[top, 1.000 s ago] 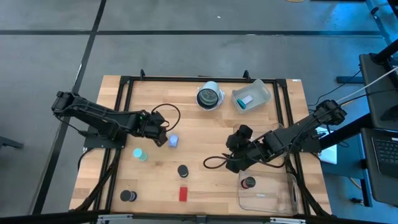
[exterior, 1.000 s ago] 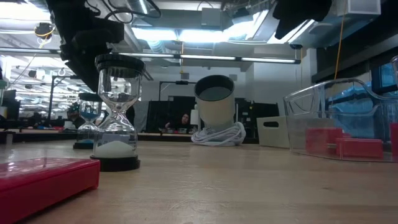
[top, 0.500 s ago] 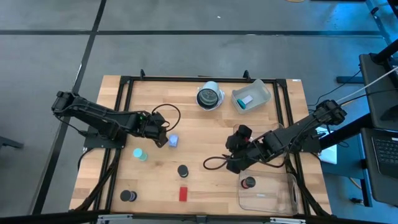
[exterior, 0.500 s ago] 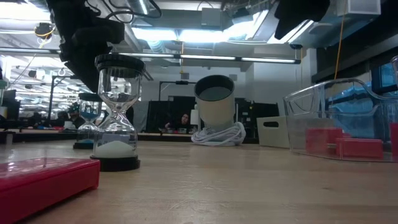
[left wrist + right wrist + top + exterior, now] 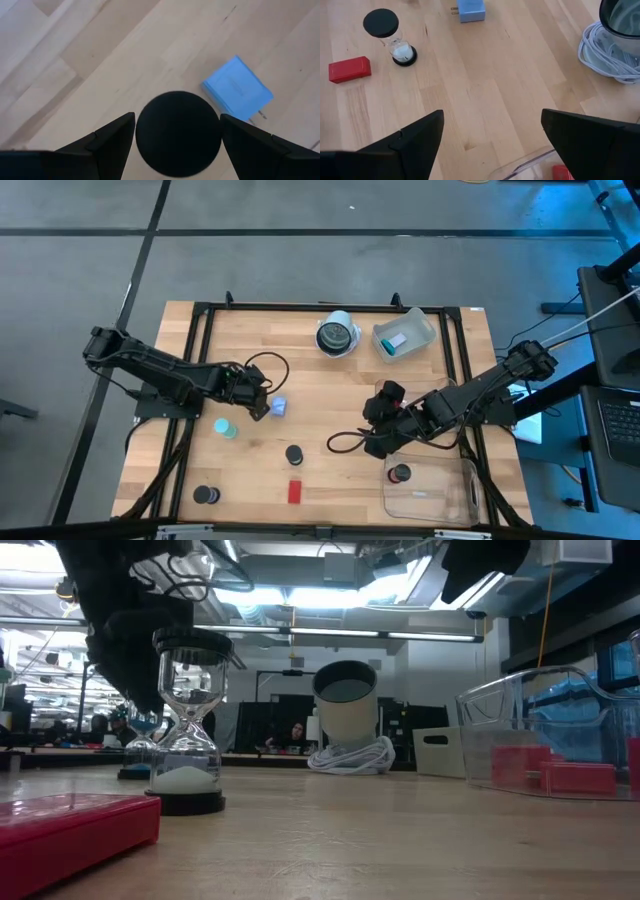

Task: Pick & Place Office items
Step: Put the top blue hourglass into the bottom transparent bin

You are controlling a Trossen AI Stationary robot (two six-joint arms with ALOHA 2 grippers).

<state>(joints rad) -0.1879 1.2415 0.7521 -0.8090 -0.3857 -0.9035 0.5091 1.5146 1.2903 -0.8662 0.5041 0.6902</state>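
My left gripper's fingers are beside the black disc's rim (image 5: 178,132) and need to close now to catch it.
My left gripper (image 5: 260,400) hangs open over the table's left middle, pointing steeply down. A black round disc (image 5: 178,133) shows between its two fingers and fills the gap between them; in the high view the gripper hides it. A pale blue rectangle (image 5: 237,89) lies flat just beside it (image 5: 279,407). A teal round piece (image 5: 226,427), a black-topped hourglass (image 5: 294,453), a red block (image 5: 295,491) and another black disc (image 5: 207,495) sit nearer the front. My right gripper (image 5: 375,442) waits open above the table's right middle. My left gripper comes at the black disc from above, one finger (image 5: 117,132) on each side of its rim (image 5: 142,125). Whether the fingers touch the rim, I cannot tell.
A clear bin (image 5: 432,492) at the front right holds a red-and-black piece (image 5: 400,473). At the back stand a round white-and-dark bowl-like thing (image 5: 338,335) with a white cable (image 5: 610,50) and an opaque whitish bin (image 5: 404,335) holding a white-and-teal piece.
My left gripper has sunk toward the table over the black disc, still open. Nothing on the table has moved, and the right arm has kept still.
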